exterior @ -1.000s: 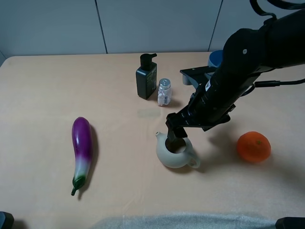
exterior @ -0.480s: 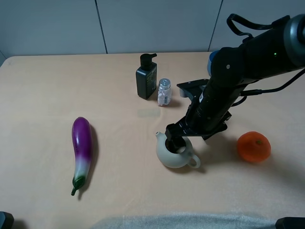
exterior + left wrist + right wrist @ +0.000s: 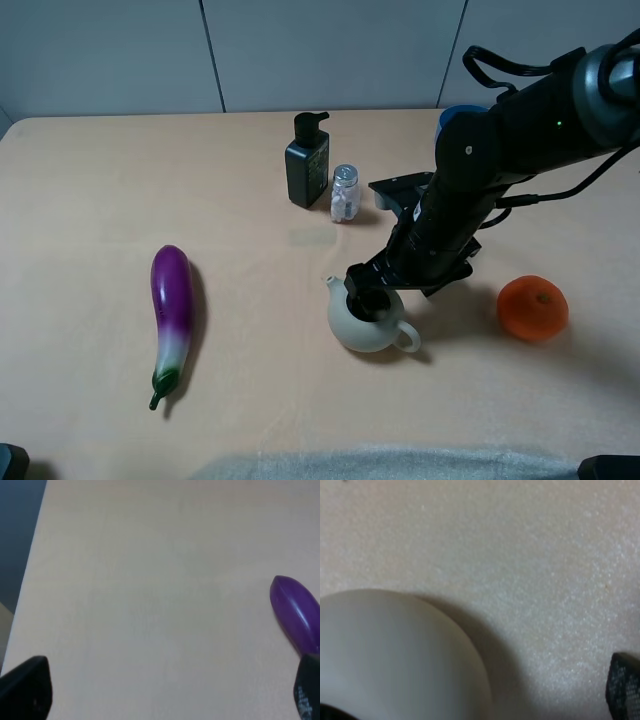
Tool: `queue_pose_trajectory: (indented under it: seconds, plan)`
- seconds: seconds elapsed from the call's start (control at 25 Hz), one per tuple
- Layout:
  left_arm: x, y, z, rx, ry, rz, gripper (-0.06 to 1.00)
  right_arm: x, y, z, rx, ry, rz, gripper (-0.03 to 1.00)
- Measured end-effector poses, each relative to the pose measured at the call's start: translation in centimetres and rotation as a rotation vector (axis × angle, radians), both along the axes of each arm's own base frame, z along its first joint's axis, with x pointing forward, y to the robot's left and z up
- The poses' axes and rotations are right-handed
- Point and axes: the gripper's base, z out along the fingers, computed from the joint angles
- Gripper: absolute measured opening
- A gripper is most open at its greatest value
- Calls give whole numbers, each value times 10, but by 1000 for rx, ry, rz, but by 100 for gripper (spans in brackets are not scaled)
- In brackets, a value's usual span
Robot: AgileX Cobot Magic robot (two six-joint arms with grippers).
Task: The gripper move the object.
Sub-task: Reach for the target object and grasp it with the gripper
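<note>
My right gripper should close on the teapot now. My fingers reach down around the teapot's side (image 3: pixel 430 650), and one of them is inside its opening.
The pale grey-beige teapot (image 3: pixel 367 322) stands on the beige table, spout to the left and loop handle to the right. My right gripper (image 3: pixel 365 297) sits at its open top, fingers down at the rim. In the right wrist view the teapot's round wall (image 3: pixel 395 650) fills the lower left and one dark finger (image 3: pixel 623 686) stands well off its outside, so the jaws are spread apart. My left gripper (image 3: pixel 165 690) is open and empty over bare table, with the purple eggplant's tip beside one finger.
A purple eggplant (image 3: pixel 172 310) lies at the left; it also shows in the left wrist view (image 3: pixel 295 612). An orange (image 3: pixel 533 307) sits right of the teapot. A black pump bottle (image 3: pixel 307 163) and small jar (image 3: pixel 344 194) stand behind. A blue bowl (image 3: pixel 452 122) is behind the arm.
My right arm has come down and slightly left, bringing the gripper lower onto the teapot's opening. The teapot has stayed in place.
</note>
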Motion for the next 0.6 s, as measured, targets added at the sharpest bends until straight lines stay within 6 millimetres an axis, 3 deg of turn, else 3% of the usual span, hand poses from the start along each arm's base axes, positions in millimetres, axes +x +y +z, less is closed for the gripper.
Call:
queue_pose_trajectory:
  seconds: [0.12,0.4,0.6]
  plan:
    - [0,0,0,0,0,0,96,0,0,0,0,0,-1,65]
    - [0,0,0,0,0,0,96,0,0,0,3,2,-4,35]
    - [0,0,0,0,0,0,96,0,1,0,11,7,-19,21]
